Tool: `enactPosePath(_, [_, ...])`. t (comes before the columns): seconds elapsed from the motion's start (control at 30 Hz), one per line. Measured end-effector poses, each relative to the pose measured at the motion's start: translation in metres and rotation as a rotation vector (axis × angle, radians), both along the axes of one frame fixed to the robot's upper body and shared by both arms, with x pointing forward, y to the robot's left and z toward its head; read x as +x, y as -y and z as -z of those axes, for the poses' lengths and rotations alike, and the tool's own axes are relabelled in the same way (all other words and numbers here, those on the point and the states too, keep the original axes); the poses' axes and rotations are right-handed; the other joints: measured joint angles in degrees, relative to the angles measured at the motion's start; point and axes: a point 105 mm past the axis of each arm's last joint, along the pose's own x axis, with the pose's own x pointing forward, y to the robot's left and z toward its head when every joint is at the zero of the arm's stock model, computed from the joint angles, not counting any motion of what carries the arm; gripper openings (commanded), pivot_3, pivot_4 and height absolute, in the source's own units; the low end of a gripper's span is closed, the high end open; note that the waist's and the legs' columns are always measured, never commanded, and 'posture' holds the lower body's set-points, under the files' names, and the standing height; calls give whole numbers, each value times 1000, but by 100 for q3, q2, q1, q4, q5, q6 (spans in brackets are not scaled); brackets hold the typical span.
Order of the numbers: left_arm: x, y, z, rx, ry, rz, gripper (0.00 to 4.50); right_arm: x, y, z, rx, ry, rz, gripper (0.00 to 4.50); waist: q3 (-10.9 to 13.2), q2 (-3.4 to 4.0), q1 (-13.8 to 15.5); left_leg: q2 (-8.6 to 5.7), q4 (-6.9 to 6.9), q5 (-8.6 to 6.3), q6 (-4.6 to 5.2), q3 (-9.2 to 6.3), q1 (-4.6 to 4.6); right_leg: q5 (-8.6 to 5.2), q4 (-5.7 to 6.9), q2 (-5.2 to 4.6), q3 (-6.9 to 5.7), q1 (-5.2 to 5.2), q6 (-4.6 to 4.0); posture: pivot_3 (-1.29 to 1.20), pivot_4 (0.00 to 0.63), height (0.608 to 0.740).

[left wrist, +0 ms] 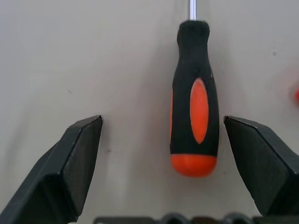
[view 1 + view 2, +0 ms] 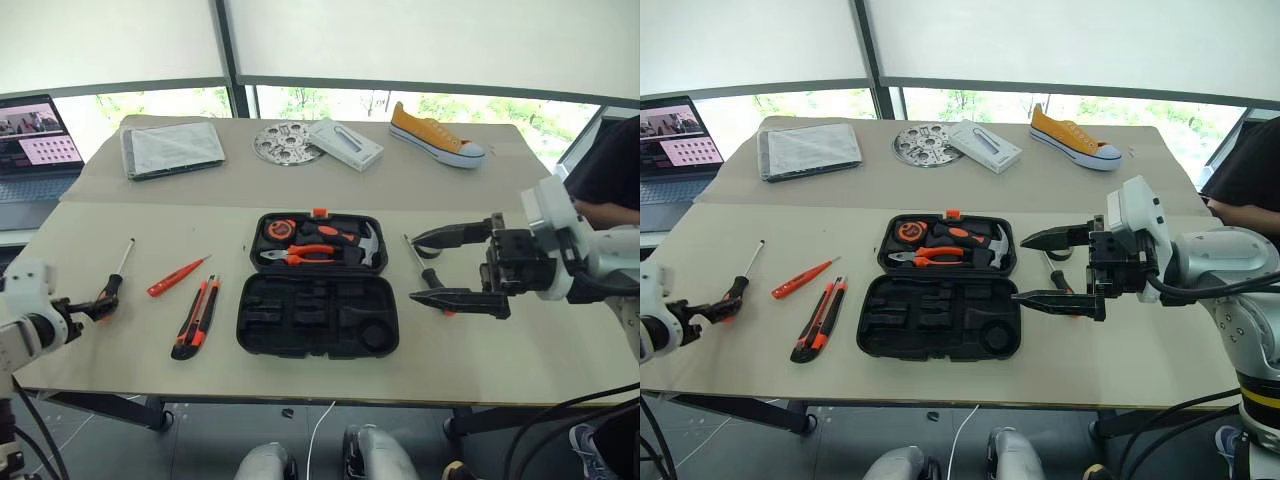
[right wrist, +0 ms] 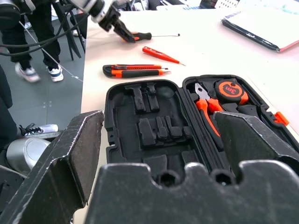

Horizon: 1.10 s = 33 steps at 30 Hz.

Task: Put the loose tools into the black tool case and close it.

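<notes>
The fingers of the left gripper are beside the screwdriver's black handle, low over the table. The left gripper should close on the handle.
The black tool case (image 2: 318, 315) lies open in the middle of the table, its near half showing bare recesses. One black-and-orange screwdriver (image 1: 194, 100) lies at the far left. My left gripper (image 2: 103, 308) is open, its fingers on either side of the handle end without touching it. An orange tester screwdriver (image 2: 178, 277) and a utility knife (image 2: 196, 317) lie between that and the case. A second screwdriver (image 2: 425, 265) lies right of the case, partly hidden by my right gripper (image 2: 414, 268). That gripper hovers open above it, pointing at the case, holding nothing.
Pliers, a hammer and a tape measure (image 2: 280, 229) sit in the case's far half. At the back lie a pale book-like item (image 2: 172, 148), a metal disc (image 2: 287, 142), a white box (image 2: 345, 143), a yellow shoe (image 2: 436, 135) and a laptop (image 2: 35, 140). A person (image 2: 610, 170) stands at the right.
</notes>
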Motion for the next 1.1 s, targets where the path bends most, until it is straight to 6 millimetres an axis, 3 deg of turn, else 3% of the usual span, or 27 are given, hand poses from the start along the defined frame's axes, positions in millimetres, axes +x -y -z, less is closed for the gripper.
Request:
enactPosePath(0.03, [1,0,1,8,0,5,3722,0,0,0,2,-1,-1,4500,0,1,0,0,4,0,-3,-1,1,-1,5,-2,0,0,-2,0,150,733])
enactPosePath(0.13, [5,1,4,35,4,44,2660,-1,-1,0,12,-4,-9,4500,0,1,3,4,32,-24,-56,-14,-4,-4,22,-13,5,5,-5,0,150,733])
enactPosePath(0.3, [11,1,5,25,22,70,858,-2,-2,1,20,-11,-18,4500,0,1,3,2,40,-25,-57,-25,1,-12,22,-36,1,23,21,0,150,733])
enactPosePath(0.5, [22,7,-1,17,37,85,840,-3,-1,9,18,-25,-7,4500,1,-1,35,1,47,-24,-56,-41,-14,3,21,-42,-30,24,-3,0,150,733])
enactPosePath(0.67, [38,12,-21,36,120,155,840,-3,4,20,5,-59,22,4500,10,-18,14,1,52,2,-7,-41,-28,3,13,-43,-39,23,-4,0,150,733])
enactPosePath(0.77, [53,43,-66,103,261,385,840,-4,10,25,-5,-72,46,4500,26,-47,25,2,53,2,-8,-41,-36,3,10,-51,-51,23,-3,0,150,733])
enactPosePath(0.87, [53,107,-106,237,365,814,840,1,17,28,-16,-50,102,4500,26,-45,22,0,52,1,-9,-15,-35,0,10,-66,-51,23,3,0,150,733])
enactPosePath(0.97, [48,156,-103,372,339,1170,840,7,26,33,-22,-45,163,4500,25,-41,11,-1,50,2,-8,0,-31,-2,9,-59,-48,26,5,0,150,733])
enactPosePath(1.1, [53,188,-69,468,259,1443,840,14,39,42,-36,-53,260,4500,26,-42,0,8,64,8,-4,-1,-38,-8,9,-21,-42,27,9,0,150,733])
